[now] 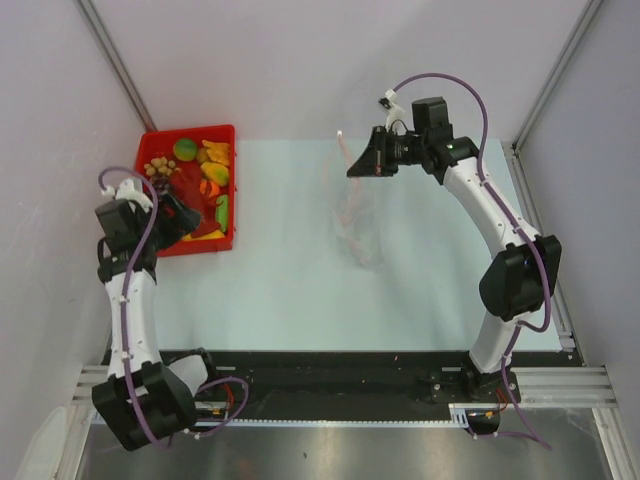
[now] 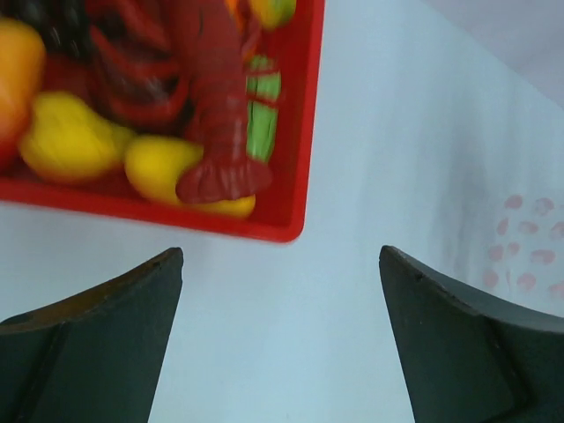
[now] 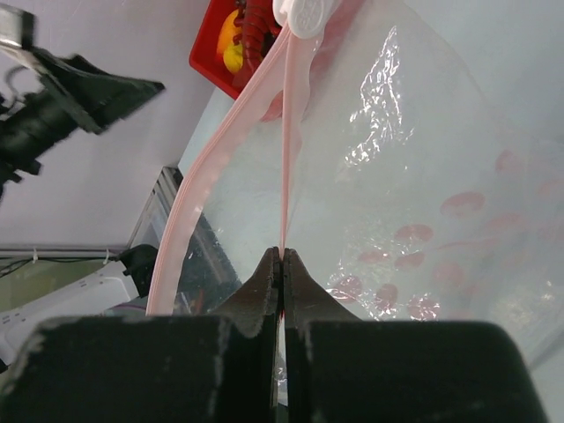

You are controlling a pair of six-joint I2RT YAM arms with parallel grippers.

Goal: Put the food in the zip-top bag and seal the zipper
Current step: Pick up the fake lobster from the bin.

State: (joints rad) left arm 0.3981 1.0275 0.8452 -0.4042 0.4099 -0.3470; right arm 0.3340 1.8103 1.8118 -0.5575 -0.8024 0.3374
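Note:
Next, my left gripper will grab the red lobster across its body, leaving its tail free to go into the zip-top bag's opening.
The toy food lies in a red tray at the back left; the left wrist view shows yellow pieces, a green piece and a red lobster in it. My left gripper is open and empty, just off the tray's near edge. The clear zip-top bag with red dots hangs mid-table. My right gripper is shut on one side of the bag's pink zipper strip, holding it up; the other strip bows outward, so the mouth is open. A white slider sits at the far end.
The pale blue mat covers the table. Grey walls close in behind and on both sides. The arm bases stand on a black rail at the near edge.

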